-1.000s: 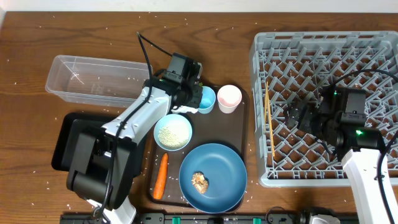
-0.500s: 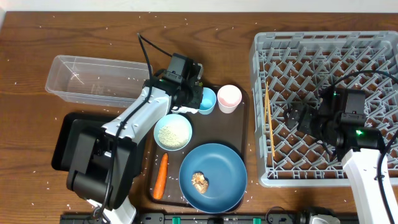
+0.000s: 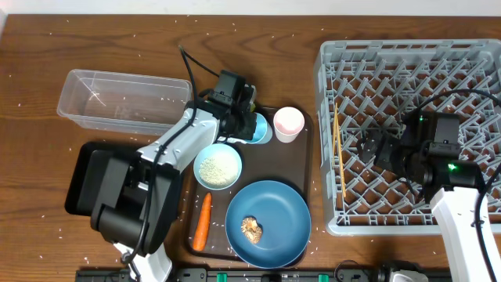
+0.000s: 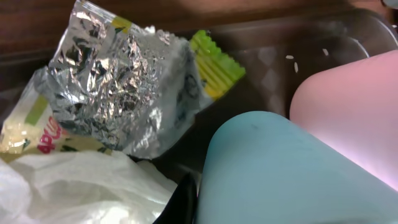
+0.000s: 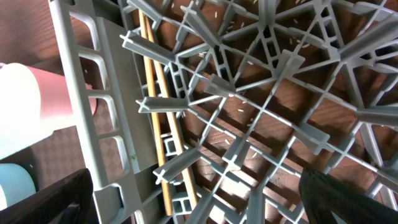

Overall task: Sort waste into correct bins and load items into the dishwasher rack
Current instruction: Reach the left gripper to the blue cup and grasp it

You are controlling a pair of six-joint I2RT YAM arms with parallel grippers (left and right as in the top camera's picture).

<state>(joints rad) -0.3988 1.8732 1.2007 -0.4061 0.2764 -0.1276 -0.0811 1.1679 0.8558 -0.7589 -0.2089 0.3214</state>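
I need my right gripper to grab the base end of the light-blue cup (image 3: 261,128) next, then I will load the cup opening down in the rack.
My left gripper (image 3: 244,123) is at the back of the brown serving tray, shut on the rim of the light-blue cup (image 3: 261,128) (image 4: 280,174). Only one black finger (image 4: 183,200) shows, pressed against the cup's outer wall. Beside it lie crumpled white paper (image 4: 81,186) and a silver, yellow-green wrapper (image 4: 124,93). The pinkish cup (image 3: 288,123) stands just right. A pale bowl (image 3: 218,167) holds rice. The blue plate (image 3: 268,222) carries a brown lump (image 3: 251,228), and a carrot (image 3: 203,222) lies left of it. My right gripper (image 3: 372,147) (image 5: 199,205) hangs open over the grey rack (image 3: 325,141), holding nothing.
Yellow chopsticks (image 3: 339,153) (image 5: 163,124) lie inside the rack along its left wall. A clear tub (image 3: 121,100) stands at the back left. A black tray (image 3: 78,168) sits partly under the left arm's base. The brown serving tray (image 3: 301,168) holds the dishes. Rice grains are scattered over the table.
The left gripper's jaws have closed on the light-blue cup, which has shifted and tipped slightly to the right. The right arm has not moved.
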